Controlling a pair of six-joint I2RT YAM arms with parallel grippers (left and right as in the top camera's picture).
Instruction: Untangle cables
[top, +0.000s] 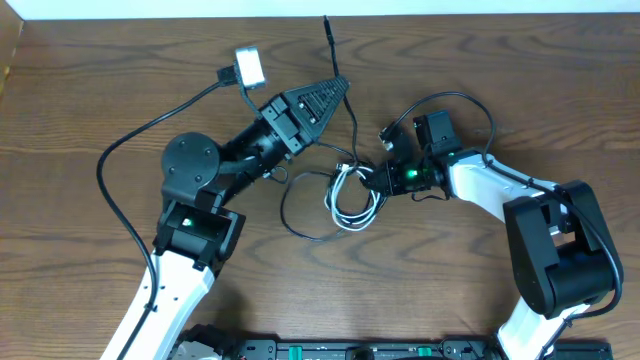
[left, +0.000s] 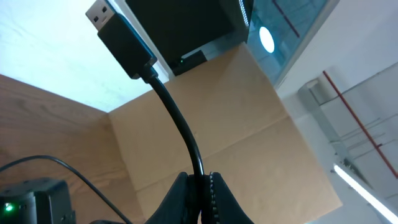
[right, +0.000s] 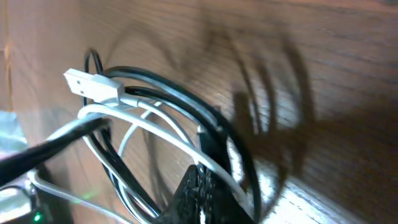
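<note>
The USB plug (top: 326, 22) (left: 121, 37) beyond my fingers stands high above the tabletop, so I should lower the black cable before my left gripper releases it.
My left gripper (top: 338, 85) is shut on a thin black cable (top: 350, 120). In the left wrist view the jaws (left: 203, 182) pinch this cable (left: 180, 124), and its USB plug (left: 121, 37) sticks up beyond them. The plug end (top: 327, 25) points to the table's far edge. A white cable (top: 350, 205) lies coiled mid-table, tangled with black cable loops (top: 296, 220). My right gripper (top: 377, 181) is at the right side of the coil. In the right wrist view its jaws (right: 202, 183) are shut where a black cable (right: 208, 134) enters them, with the white cable (right: 161, 127) and its USB plug (right: 93, 86) lying across.
A thick black arm wire (top: 120, 150) with a small white block (top: 250, 67) curves around the left arm. Another arm wire (top: 455, 100) loops above the right wrist. A cardboard panel (left: 249, 124) stands beyond the table.
</note>
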